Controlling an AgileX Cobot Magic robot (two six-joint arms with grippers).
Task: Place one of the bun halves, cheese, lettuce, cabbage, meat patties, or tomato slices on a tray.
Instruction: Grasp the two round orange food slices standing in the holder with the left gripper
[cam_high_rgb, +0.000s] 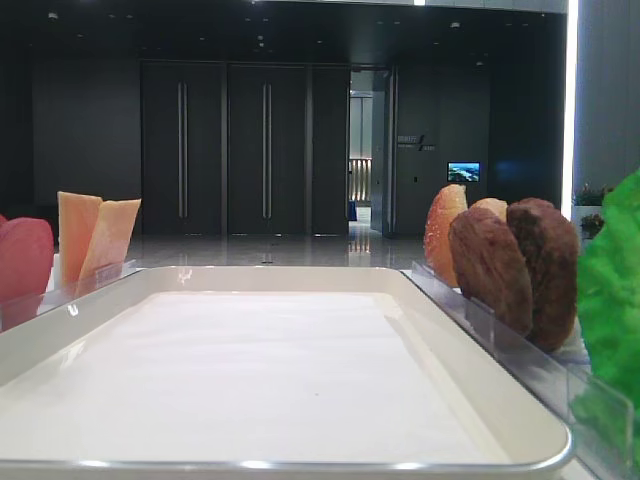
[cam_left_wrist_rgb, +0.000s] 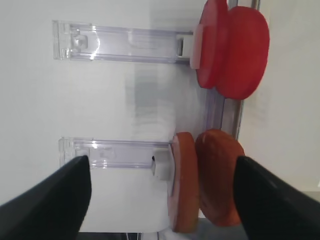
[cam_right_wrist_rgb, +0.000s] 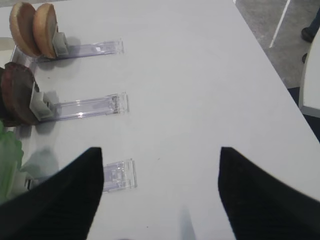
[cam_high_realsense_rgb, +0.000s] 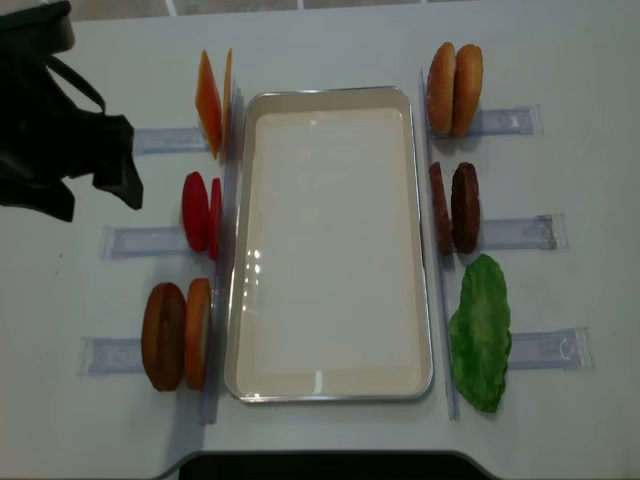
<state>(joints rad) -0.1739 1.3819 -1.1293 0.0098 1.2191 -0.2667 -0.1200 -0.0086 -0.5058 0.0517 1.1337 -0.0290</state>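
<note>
My left gripper grips the orange-tan bun half by its upright top edge (cam_high_realsense_rgb: 197, 334) next. Another bun half and the side of the rack crowd its flat sides.
The cream-white tray (cam_high_realsense_rgb: 330, 95) lies in the middle with nothing on its paper. To its left, racks hold cheese (cam_high_realsense_rgb: 210, 100), tomato slices (cam_high_realsense_rgb: 198, 210) and bun halves (cam_high_realsense_rgb: 175, 335). To its right stand more bun halves (cam_high_realsense_rgb: 455, 75), meat patties (cam_high_realsense_rgb: 455, 207) and lettuce (cam_high_realsense_rgb: 480, 330). Cabbage is out of view. My left gripper (cam_left_wrist_rgb: 161, 160) is open above the left bun halves (cam_left_wrist_rgb: 200, 185), with the tomato slices (cam_left_wrist_rgb: 232, 50) beyond. My right gripper (cam_right_wrist_rgb: 161, 150) is open over bare table; the patties (cam_right_wrist_rgb: 17, 97) and lettuce (cam_right_wrist_rgb: 7, 155) lie to its left.
Clear plastic racks (cam_high_realsense_rgb: 150, 240) stick out sideways from both long sides of the tray across the white table (cam_high_realsense_rgb: 560, 400). My left arm (cam_high_realsense_rgb: 60, 130) shows as a black bulk at the upper left. The table edge and floor (cam_right_wrist_rgb: 270, 25) show at the right wrist view's upper right.
</note>
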